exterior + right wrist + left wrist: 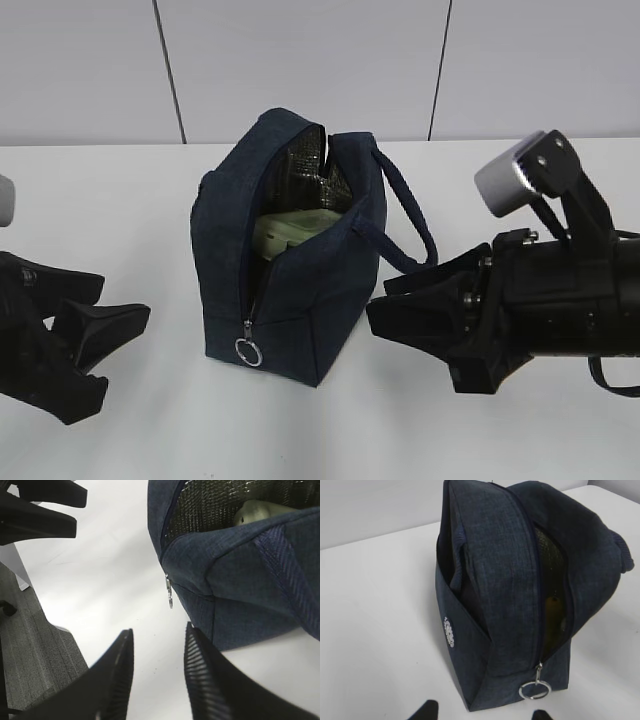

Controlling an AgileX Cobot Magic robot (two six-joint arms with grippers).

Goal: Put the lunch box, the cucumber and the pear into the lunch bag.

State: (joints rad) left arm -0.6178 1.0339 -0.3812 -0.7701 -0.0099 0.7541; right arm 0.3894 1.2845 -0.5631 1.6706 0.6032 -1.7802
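Observation:
The zipper's small slider [248, 326] sits tight against the navy fabric. Next, my right gripper grabs the zipper by its free-hanging silver ring [249, 352].
The dark navy lunch bag [300, 270] stands upright mid-table, zipper open, silver ring pull [248, 351] hanging low at its front. The pale green lid of the lunch box [290, 232] shows inside, also in the right wrist view [256, 511]. A dim yellowish shape [553, 611] lies deep in the opening; I cannot tell what it is. The cucumber is hidden. My left gripper [125, 298] is open and empty left of the bag. My right gripper [380, 300] is open and empty right of it, near the handle [410, 215].
The white table [150, 200] runs back to a grey panelled wall. In the right wrist view the table edge and a grey floor [35, 645] show at the left, and the left gripper [45, 510] at the top left.

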